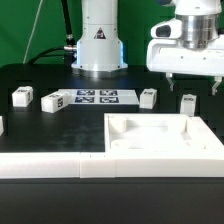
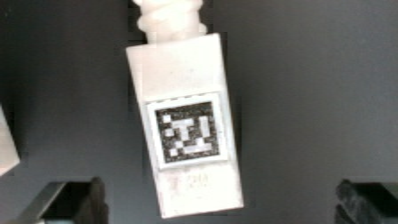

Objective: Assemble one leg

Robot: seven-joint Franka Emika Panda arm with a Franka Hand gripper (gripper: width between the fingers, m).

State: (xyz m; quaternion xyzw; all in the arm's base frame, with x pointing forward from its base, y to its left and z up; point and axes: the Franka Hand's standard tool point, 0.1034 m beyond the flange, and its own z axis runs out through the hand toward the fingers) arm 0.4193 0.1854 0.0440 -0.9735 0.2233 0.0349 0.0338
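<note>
My gripper needs to go down to the white leg on the tabletop before it closes. My open fingers are above the leg and would miss the leg if they closed now.
Several small white legs with square tags lie on the black table: one (image 1: 188,103) directly below my gripper (image 1: 192,82), one (image 1: 147,97) near the marker board, and two (image 1: 55,101) (image 1: 22,97) at the exterior view's left. The gripper hangs open above the first leg, not touching it. In the wrist view that leg (image 2: 187,120) lies flat with its tag facing up and its threaded end pointing away from the gripper (image 2: 221,205). It lies a little off centre between the dark fingertips (image 2: 71,200), which stand wide apart and hold nothing.
The large white square tray-like part (image 1: 160,140) lies at the front, just before the leg under the gripper. The marker board (image 1: 95,97) lies in front of the robot's base (image 1: 98,45). A white piece (image 1: 2,125) shows at the left edge.
</note>
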